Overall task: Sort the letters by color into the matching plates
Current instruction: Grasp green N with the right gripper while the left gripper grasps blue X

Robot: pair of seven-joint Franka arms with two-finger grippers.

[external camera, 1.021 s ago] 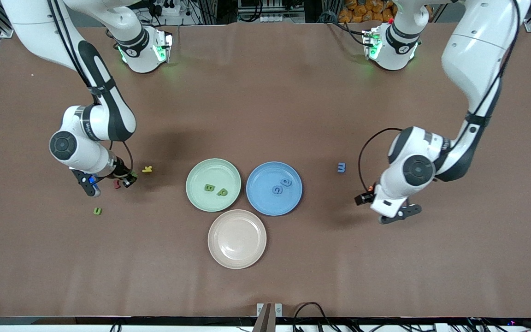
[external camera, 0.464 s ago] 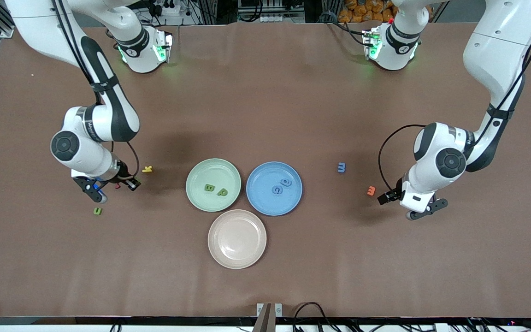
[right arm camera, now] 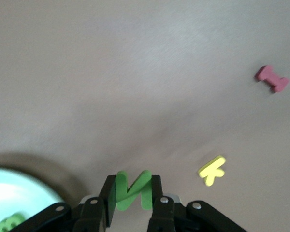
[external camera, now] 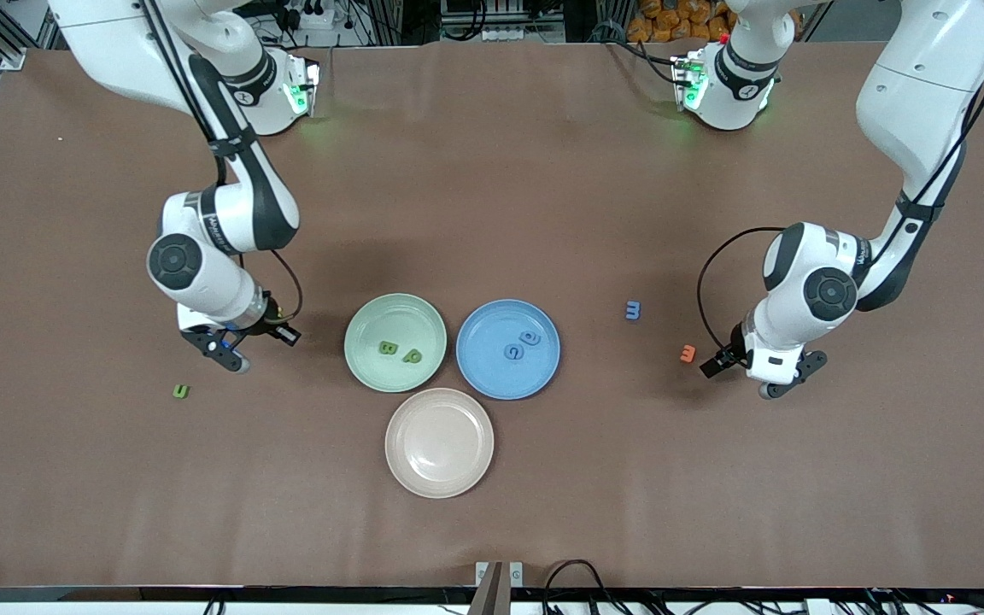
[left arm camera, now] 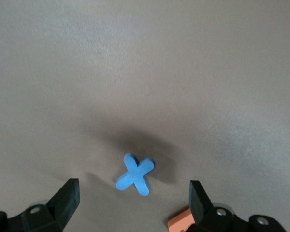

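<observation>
My left gripper needs to go about 2 cm across toward the blue X and about 1 cm lower first and then close on the blue X, because its fingers are above the blue X (left arm camera: 135,175) and would miss it if they closed now.
My right gripper (external camera: 227,350) is shut on a green letter N (right arm camera: 133,191) and holds it above the table beside the mint green plate (external camera: 381,320), whose rim shows in the right wrist view (right arm camera: 9,191). That plate holds two green letters (external camera: 388,348) (external camera: 412,356). The blue plate (external camera: 492,325) holds two blue letters (external camera: 514,351) (external camera: 530,337). My left gripper (external camera: 787,376) is open over a blue letter X (left arm camera: 135,174), which lies between its fingers (left arm camera: 65,203) in the left wrist view. A blue letter (external camera: 633,310) and a green letter (external camera: 181,391) lie loose on the table.
A beige-pink plate (external camera: 439,442) sits nearer the front camera than the two plates. An orange letter (external camera: 688,352) lies beside the left gripper. A yellow K (right arm camera: 212,170) and a pink letter (right arm camera: 271,79) lie under the right arm.
My right gripper has moved toward the green plate with the green N. My left gripper moved toward its own end of the table, uncovering the orange letter, then nearly stopped.
</observation>
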